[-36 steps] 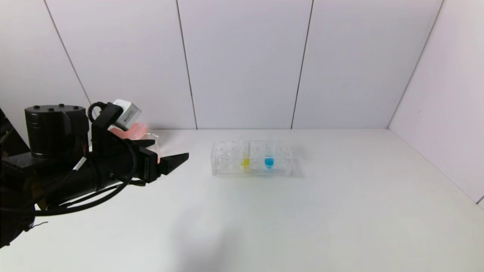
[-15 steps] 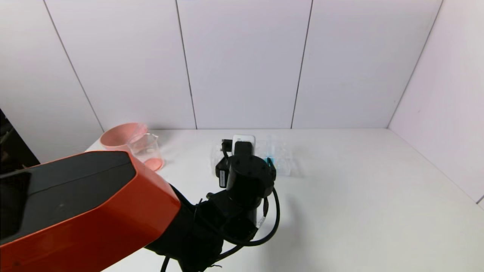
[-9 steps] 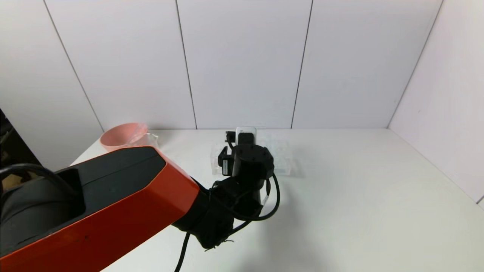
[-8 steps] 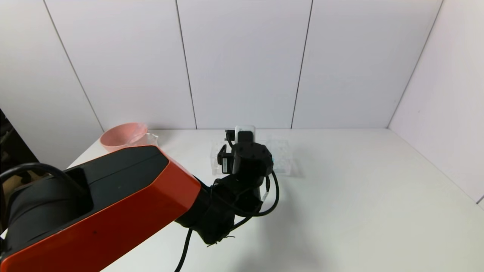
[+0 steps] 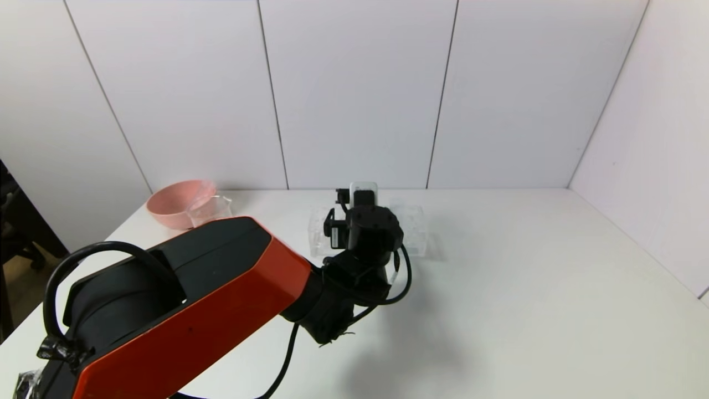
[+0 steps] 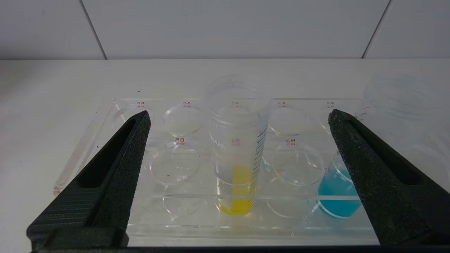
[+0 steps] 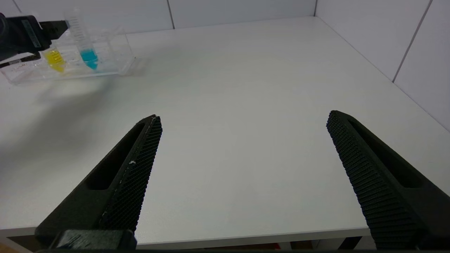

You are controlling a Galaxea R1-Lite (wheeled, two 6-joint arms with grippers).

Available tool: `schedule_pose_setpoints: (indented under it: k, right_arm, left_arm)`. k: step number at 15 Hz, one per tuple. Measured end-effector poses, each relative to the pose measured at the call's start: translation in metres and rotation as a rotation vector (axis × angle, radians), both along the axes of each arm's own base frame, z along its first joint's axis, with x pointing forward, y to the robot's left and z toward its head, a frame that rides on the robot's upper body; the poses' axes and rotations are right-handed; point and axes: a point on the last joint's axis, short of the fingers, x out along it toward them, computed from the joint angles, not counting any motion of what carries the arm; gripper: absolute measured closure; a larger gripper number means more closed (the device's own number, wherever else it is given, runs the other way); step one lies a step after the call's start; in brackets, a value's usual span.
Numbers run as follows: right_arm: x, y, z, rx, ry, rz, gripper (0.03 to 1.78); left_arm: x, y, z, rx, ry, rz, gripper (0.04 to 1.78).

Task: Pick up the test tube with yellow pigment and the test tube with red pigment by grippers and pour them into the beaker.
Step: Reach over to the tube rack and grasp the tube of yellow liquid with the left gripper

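The robot's left gripper needs to grab the test tube with yellow pigment just below its rim [image 6: 238, 128], because the clear rack surrounds the tube's lower part.
The test tube with yellow pigment [image 6: 236, 151] stands upright in the clear rack [image 6: 105, 119]. It also shows in the right wrist view [image 7: 54, 59]. My left gripper [image 6: 239, 113] is open, one finger on each side of the yellow tube and well apart from it. In the head view the left wrist [image 5: 368, 227] hides the gripper and the tubes. The beaker [image 5: 209, 209] stands at the far left by the pink bowl, its lower part hidden by my arm. The test tube with red pigment is out of view. My right gripper [image 7: 244, 117] is open and empty above the table's front edge.
A tube with blue pigment [image 6: 337, 193] stands in the rack beside the yellow one, close to one left finger [image 6: 369, 168]. The pink bowl [image 5: 174, 202] stands at the back left. The rack [image 5: 412, 230] sits mid-table near the back wall. The table's right half is bare.
My left arm has swung from the beaker side over to the rack and edged farther towards it. The beaker and the bowl have come back into view.
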Motion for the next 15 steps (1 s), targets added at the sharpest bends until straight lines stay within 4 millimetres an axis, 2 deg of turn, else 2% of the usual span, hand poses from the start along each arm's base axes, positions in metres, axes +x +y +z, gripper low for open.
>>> schedule_pose_setpoints:
  k: [5,8,10,15]
  right_arm:
    - [0.0,0.0,0.0,0.0,0.0,0.0,0.1]
    - [0.0,0.0,0.0,0.0,0.0,0.0,0.1]
    - [0.0,0.0,0.0,0.0,0.0,0.0,0.1]
    - [0.0,0.0,0.0,0.0,0.0,0.0,0.1]
  left_arm:
    - [0.007,0.005,-0.003,0.012,-0.022,0.026,0.06]
    - [0.01,0.006,-0.006,0.014,-0.025,0.031,0.22]
    - [0.01,0.006,-0.006,0.011,-0.026,0.031,0.44]
    - [0.013,0.006,-0.006,-0.001,-0.039,0.035,1.31]
